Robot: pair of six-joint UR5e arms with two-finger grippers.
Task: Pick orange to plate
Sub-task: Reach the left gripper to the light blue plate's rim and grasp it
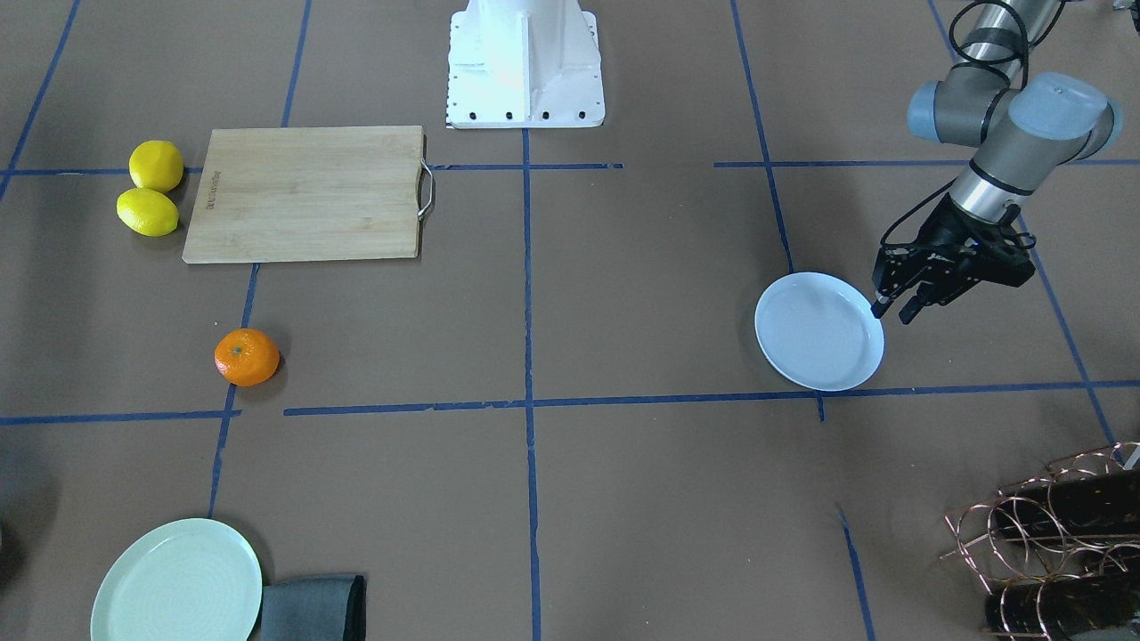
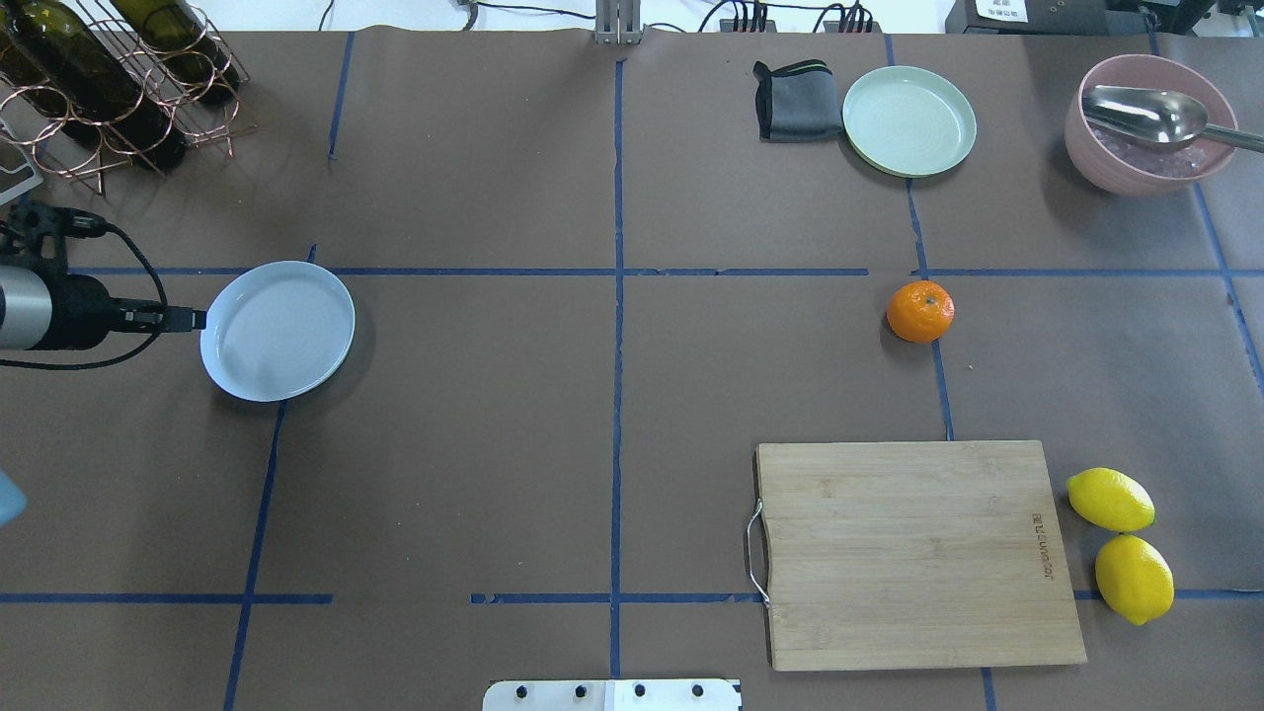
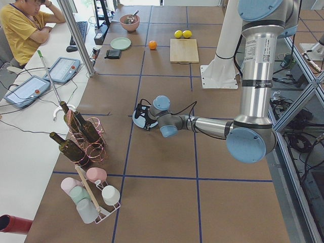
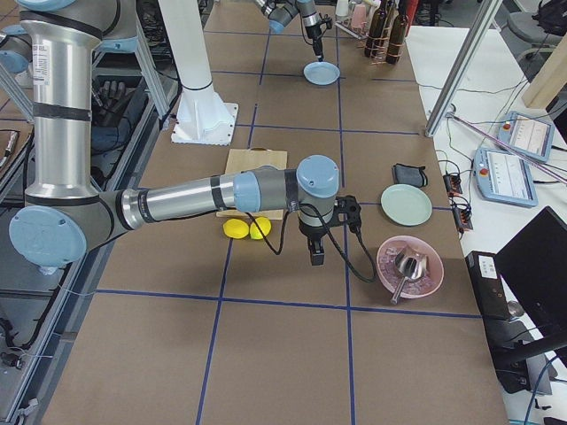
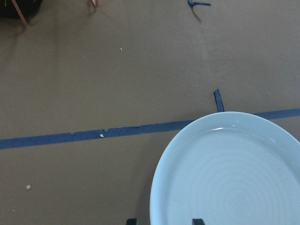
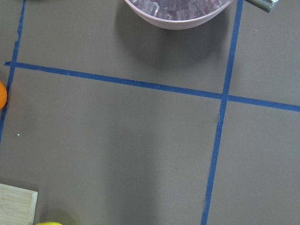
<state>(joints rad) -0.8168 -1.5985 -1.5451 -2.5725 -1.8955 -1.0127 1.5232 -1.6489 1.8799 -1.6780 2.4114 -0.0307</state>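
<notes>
I should bring the plate over for the orange [image 1: 247, 357], so next I should grab the bluish-white plate with my left gripper by its rim [image 1: 878, 319].
The orange [image 2: 920, 311] sits alone on the brown table, beyond the cutting board; its edge also peeks in at the left border of the right wrist view as the orange [image 6: 2, 95]. The pale bluish-white plate [image 1: 815, 343] lies flat far across the table from it. My left gripper [image 1: 894, 311] is open, low at the plate's rim, and in the left wrist view one fingertip shows on each side of the rim of the plate [image 5: 225, 173]. My right gripper [image 4: 316, 257] hovers above the table near the pink bowl; I cannot tell whether it is open or shut.
A bamboo cutting board [image 2: 918, 553] with two lemons [image 2: 1121, 543] beside it lies near the robot base. A pale green plate [image 2: 908, 120], a grey cloth [image 2: 795, 101] and a pink bowl with a spoon [image 2: 1150, 123] stand at the far edge. A wine rack [image 2: 109, 79] stands beyond the bluish plate.
</notes>
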